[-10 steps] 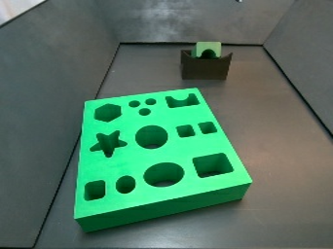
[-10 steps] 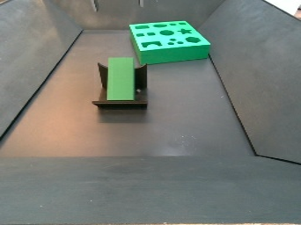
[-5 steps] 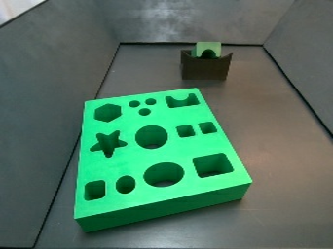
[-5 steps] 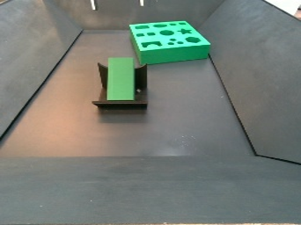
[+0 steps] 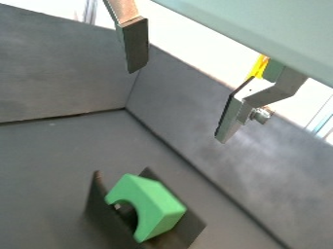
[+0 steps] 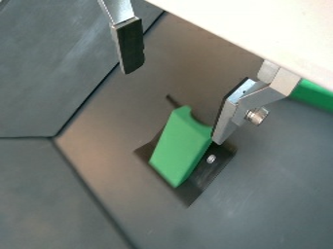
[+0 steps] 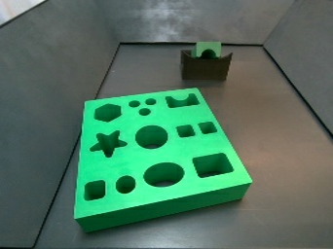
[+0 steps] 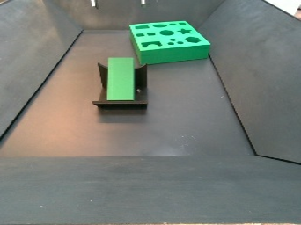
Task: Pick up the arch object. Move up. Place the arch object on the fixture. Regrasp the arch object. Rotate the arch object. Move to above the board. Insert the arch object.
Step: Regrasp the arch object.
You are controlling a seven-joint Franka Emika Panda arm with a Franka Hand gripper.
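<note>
My gripper grabs the arch object by its arched body (image 7: 208,49) (image 5: 152,202) next, to lift it off the fixture for placing.
The arch object (image 7: 205,50), a small green block, lies in the dip of the dark fixture (image 7: 204,67) at the back of the floor; a side view shows the arch object (image 8: 120,79) lengthwise on the fixture (image 8: 119,103). The board (image 7: 156,204) is the big green slab with shaped holes, apart from the fixture. My gripper (image 5: 182,102) hangs open high above the arch object (image 5: 146,202), with nothing between its fingers. In a wrist view the gripper (image 6: 177,105) frames the arch object (image 6: 176,146) from above without touching it. One side view shows just the tips of the gripper's fingers at its top edge.
Dark sloping walls enclose the floor on all sides. An edge of the board (image 6: 313,94) shows beside a finger in a wrist view. The board (image 8: 177,53) sits close to the far wall in a side view.
</note>
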